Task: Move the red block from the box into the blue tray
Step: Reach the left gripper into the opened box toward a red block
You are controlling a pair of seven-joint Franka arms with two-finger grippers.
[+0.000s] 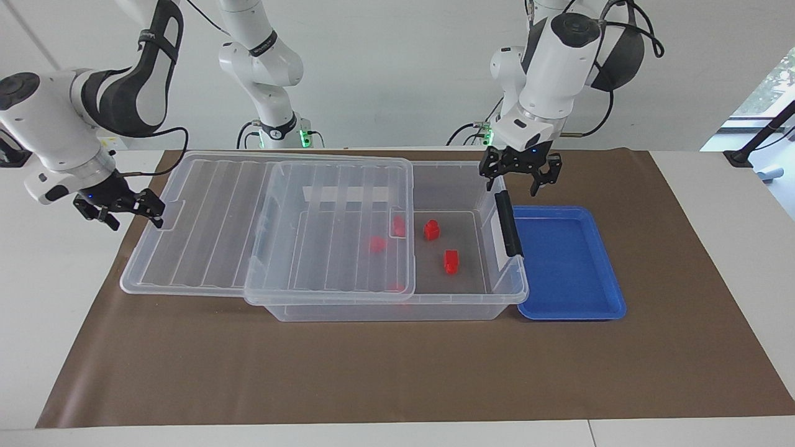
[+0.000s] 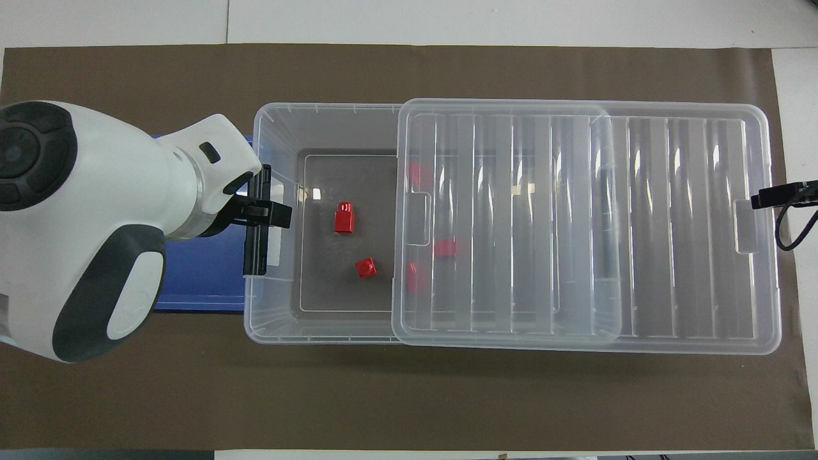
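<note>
The lid is already slid aside and leaves two red blocks uncovered, so the left gripper next needs to reach into the box toward one of them.
The clear box stands mid-table with its ribbed lid slid toward the right arm's end, leaving the end by the blue tray uncovered. Two red blocks lie on the uncovered floor; three more show blurred under the lid. The blue tray is empty, beside the box. My left gripper is open and empty, over the box's rim above the black latch. My right gripper is open and empty beside the lid's outer edge. The overhead view shows the blocks, tray and lid.
A brown mat covers the table under everything. The left arm's bulk hides most of the tray in the overhead view. The lid overhangs the box toward the right arm's end.
</note>
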